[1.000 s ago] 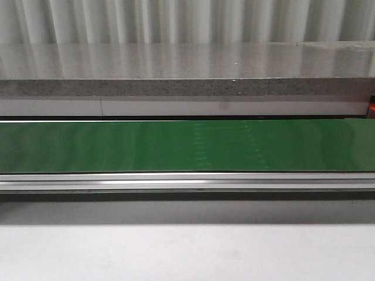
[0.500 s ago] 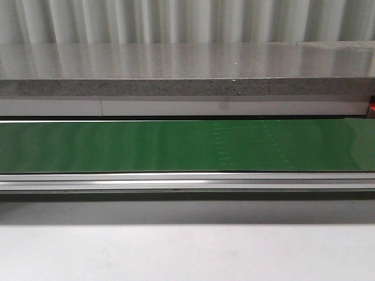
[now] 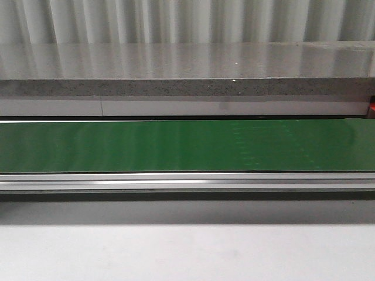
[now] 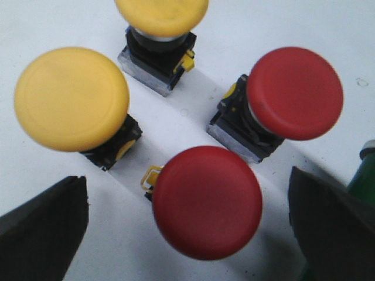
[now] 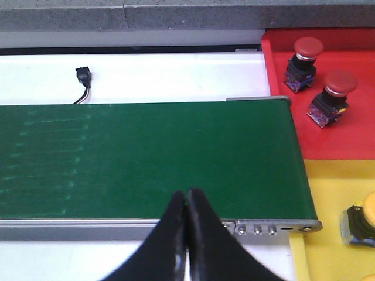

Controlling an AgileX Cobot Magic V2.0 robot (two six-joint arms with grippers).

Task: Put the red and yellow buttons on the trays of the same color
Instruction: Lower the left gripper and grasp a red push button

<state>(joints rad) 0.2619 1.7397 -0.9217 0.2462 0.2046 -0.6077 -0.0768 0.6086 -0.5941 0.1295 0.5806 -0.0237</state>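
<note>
My left gripper's fingers are around the red button's cap point(image 4: 207, 202), level with its sides, and should close on it now.
In the left wrist view my left gripper point(image 4: 187, 228) is open above a white table, its black fingers point(image 4: 41, 228) on both sides of a red button point(image 4: 206, 202). A second red button point(image 4: 294, 92) and two yellow buttons point(image 4: 71, 98) point(image 4: 162, 14) stand close by. In the right wrist view my right gripper point(image 5: 187, 202) is shut and empty over the near edge of the green belt point(image 5: 146, 158). Two red buttons point(image 5: 307, 54) point(image 5: 335, 93) stand on the red tray point(image 5: 351, 140). A yellow button point(image 5: 362, 219) sits on the yellow tray point(image 5: 328, 246).
The front view shows only the green conveyor belt point(image 3: 176, 146), its metal rail point(image 3: 187, 181), a grey stone ledge point(image 3: 187, 82) behind and white table in front. A small black plug with a cable point(image 5: 84, 76) lies beyond the belt in the right wrist view.
Faint light marks on the green belt have drifted to the right in the front view. No arm or button shows there.
</note>
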